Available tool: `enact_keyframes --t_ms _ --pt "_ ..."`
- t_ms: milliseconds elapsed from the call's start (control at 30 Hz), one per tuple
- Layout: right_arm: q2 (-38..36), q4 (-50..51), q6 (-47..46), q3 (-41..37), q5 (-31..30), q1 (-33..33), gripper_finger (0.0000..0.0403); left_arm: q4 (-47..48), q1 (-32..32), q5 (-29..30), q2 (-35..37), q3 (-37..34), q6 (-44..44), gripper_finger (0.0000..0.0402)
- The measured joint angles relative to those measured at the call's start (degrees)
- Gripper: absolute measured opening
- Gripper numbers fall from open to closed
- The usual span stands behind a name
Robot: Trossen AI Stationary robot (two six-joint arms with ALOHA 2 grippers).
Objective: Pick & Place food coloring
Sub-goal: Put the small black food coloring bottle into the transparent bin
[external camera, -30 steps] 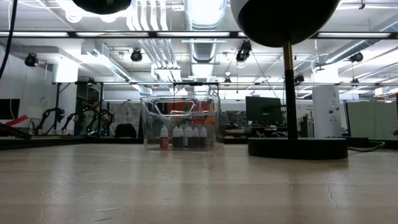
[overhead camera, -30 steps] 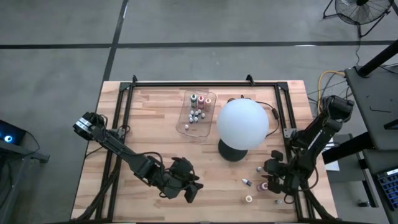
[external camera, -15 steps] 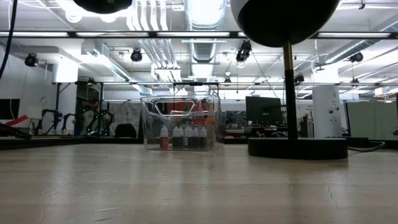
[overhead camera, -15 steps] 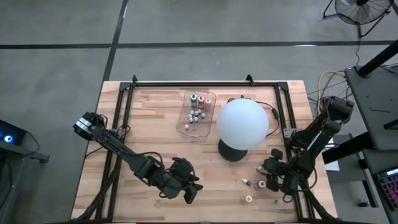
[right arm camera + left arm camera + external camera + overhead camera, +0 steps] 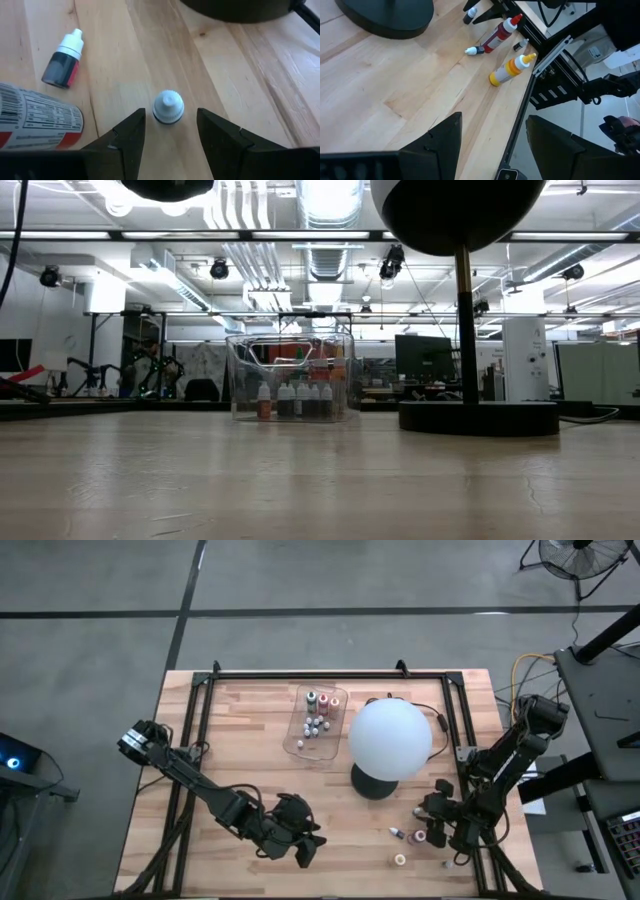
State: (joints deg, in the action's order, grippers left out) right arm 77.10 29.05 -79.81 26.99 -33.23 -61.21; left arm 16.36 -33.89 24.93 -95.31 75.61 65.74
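Observation:
The tiny bottle's white cap (image 5: 168, 106) is centred between both fingers, close above the wood, so my right gripper needs to close on the tiny bottle.
Food coloring bottles stand in the clear tray (image 5: 318, 720) at the far middle of the table. More lie loose on the wood at the near right: a red bottle (image 5: 497, 35), a yellow one (image 5: 512, 70) and a small dark one (image 5: 62, 60). A tiny white-capped bottle (image 5: 168, 106) stands upright on the table. My right gripper (image 5: 430, 816) hangs open over it, one finger on each side, touching nothing. My left gripper (image 5: 305, 843) is open near the table's front middle, pointing toward the loose bottles with nothing between its fingers (image 5: 440, 145).
A big white globe (image 5: 390, 738) on a black round base (image 5: 240, 10) stands just beyond the right gripper, close to the upright bottle. A labelled bottle (image 5: 37, 122) stands beside the right gripper. A black frame rail (image 5: 540, 60) runs along the table's right edge.
My right gripper has turned a little at the wrist above the loose bottles and moved slightly sideways. No bottle has moved.

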Motion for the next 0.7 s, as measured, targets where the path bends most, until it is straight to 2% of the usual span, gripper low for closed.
enact_keyframes --t_ms 267,700 --pt "0.0 -0.8 -0.9 -0.6 0.0 0.0 0.0157 0.0 0.0 0.0 0.0 0.0 0.0 0.0192" --pt "0.0 -1.6 -2.6 -1.0 0.0 0.0 0.0089 0.0 0.0 0.0 0.0 0.0 0.0 0.0192"
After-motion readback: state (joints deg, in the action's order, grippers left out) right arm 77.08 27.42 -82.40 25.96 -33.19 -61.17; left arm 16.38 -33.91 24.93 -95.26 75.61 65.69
